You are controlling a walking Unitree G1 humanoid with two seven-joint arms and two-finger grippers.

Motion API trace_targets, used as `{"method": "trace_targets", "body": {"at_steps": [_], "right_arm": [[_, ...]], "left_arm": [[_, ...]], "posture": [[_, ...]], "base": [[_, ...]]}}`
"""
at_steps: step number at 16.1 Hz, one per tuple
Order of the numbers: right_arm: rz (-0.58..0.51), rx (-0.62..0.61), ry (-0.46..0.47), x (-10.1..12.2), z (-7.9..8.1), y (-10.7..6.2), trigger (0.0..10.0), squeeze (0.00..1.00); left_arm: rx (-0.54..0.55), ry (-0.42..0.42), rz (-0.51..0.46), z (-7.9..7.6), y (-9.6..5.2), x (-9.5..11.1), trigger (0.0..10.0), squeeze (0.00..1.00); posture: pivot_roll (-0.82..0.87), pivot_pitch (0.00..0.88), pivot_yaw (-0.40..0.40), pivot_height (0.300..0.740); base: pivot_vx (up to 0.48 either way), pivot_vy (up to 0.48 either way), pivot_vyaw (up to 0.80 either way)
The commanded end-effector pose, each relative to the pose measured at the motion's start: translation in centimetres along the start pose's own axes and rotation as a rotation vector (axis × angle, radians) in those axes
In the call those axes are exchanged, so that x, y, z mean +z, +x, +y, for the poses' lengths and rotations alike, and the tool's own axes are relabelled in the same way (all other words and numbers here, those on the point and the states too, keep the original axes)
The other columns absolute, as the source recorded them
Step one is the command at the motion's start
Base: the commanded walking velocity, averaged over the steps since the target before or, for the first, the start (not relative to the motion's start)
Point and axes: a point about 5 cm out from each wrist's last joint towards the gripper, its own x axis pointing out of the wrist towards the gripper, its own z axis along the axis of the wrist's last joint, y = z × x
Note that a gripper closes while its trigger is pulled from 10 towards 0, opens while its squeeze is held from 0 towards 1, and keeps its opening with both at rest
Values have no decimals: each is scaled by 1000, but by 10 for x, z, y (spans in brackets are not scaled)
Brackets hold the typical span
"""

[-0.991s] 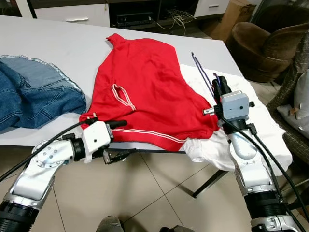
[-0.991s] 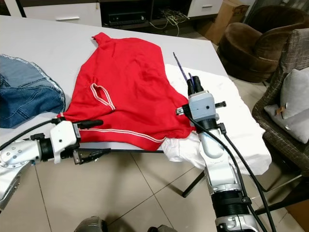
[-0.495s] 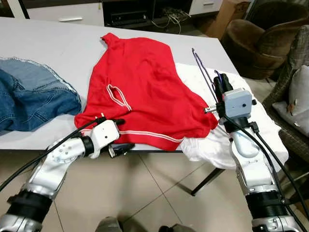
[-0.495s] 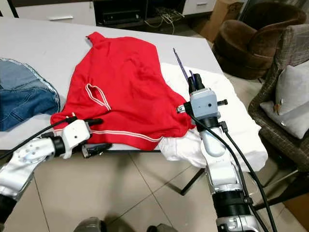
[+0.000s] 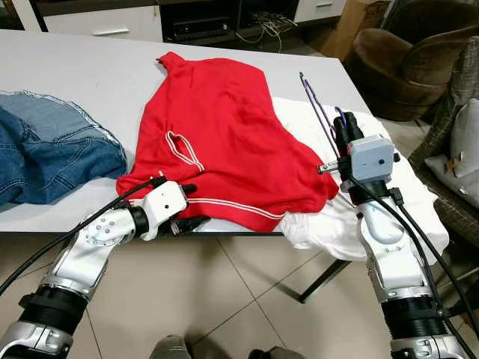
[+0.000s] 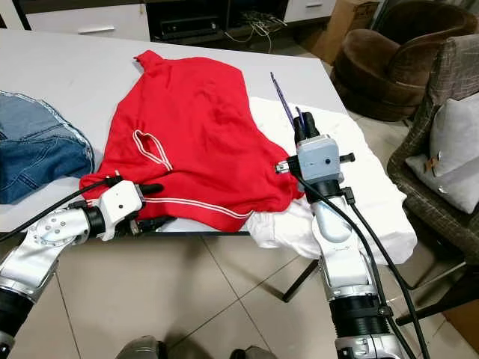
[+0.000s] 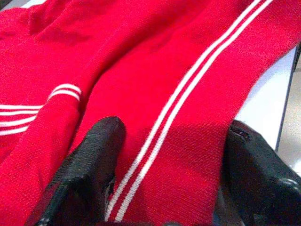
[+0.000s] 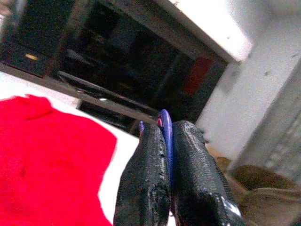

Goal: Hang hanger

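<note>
The shirt (image 5: 217, 127) lies spread flat on the tabletop, so the left gripper will next grab its striped collar edge (image 5: 196, 204), the loose border by the table's front.
A red shirt (image 5: 217, 127) with white stripes lies spread on the grey table (image 5: 75, 67). My left gripper (image 5: 191, 206) is at the table's front edge, open. One finger (image 7: 89, 169) is above the striped hem (image 7: 155, 141) and the other finger (image 7: 256, 174) is below it. My right gripper (image 5: 343, 131) is raised over the white cloth to the right of the shirt, shut on a thin purple hanger (image 5: 314, 105). The hanger's rod slants up and away from the fingers. In the right wrist view the hanger (image 8: 164, 117) is pinched between the two pads.
Blue jeans (image 5: 45, 142) lie on the table's left. A white cloth (image 5: 389, 217) drapes over the right corner. A brown armchair (image 5: 412, 60) and a wicker chair with a cushion (image 5: 464, 142) stand to the right. Tiled floor lies below the front edge.
My left gripper has moved forward and down to the table edge, and its fingers now straddle the shirt's hem. The right gripper still holds the hanger in about the same place.
</note>
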Motion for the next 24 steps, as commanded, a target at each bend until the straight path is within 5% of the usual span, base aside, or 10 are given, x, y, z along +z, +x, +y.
{"method": "trace_targets", "body": {"at_steps": [1, 5, 10, 12, 19, 24], "right_arm": [[29, 58, 60, -4, 2, -5, 10000, 0], [25, 291, 111, 5, 5, -13, 10000, 0], [-31, 407, 167, 41, -50, -10, 10000, 0], [-47, 506, 203, 55, -60, -18, 10000, 0], [63, 864, 218, 72, -54, -56, 10000, 0], [161, 975, 202, 73, -55, -72, 10000, 0]], "left_arm": [[4, 20, -20, 5, 2, 6, 0, 0], [16, 48, -38, 11, 3, 10, 0, 0], [73, 96, -60, 26, 10, 18, 0, 0], [99, 110, -71, 34, 12, 21, 0, 0], [140, 190, -104, 67, 19, 46, 0, 0], [141, 232, -100, 81, 20, 53, 0, 0]], "posture": [[132, 44, -74, 740], [130, 41, -70, 740], [115, 40, -58, 740], [109, 38, -53, 740], [82, 29, -39, 740], [73, 27, -31, 740]], "base": [[0, 0, 0], [0, 0, 0], [0, 0, 0], [0, 0, 0], [0, 0, 0], [0, 0, 0]]}}
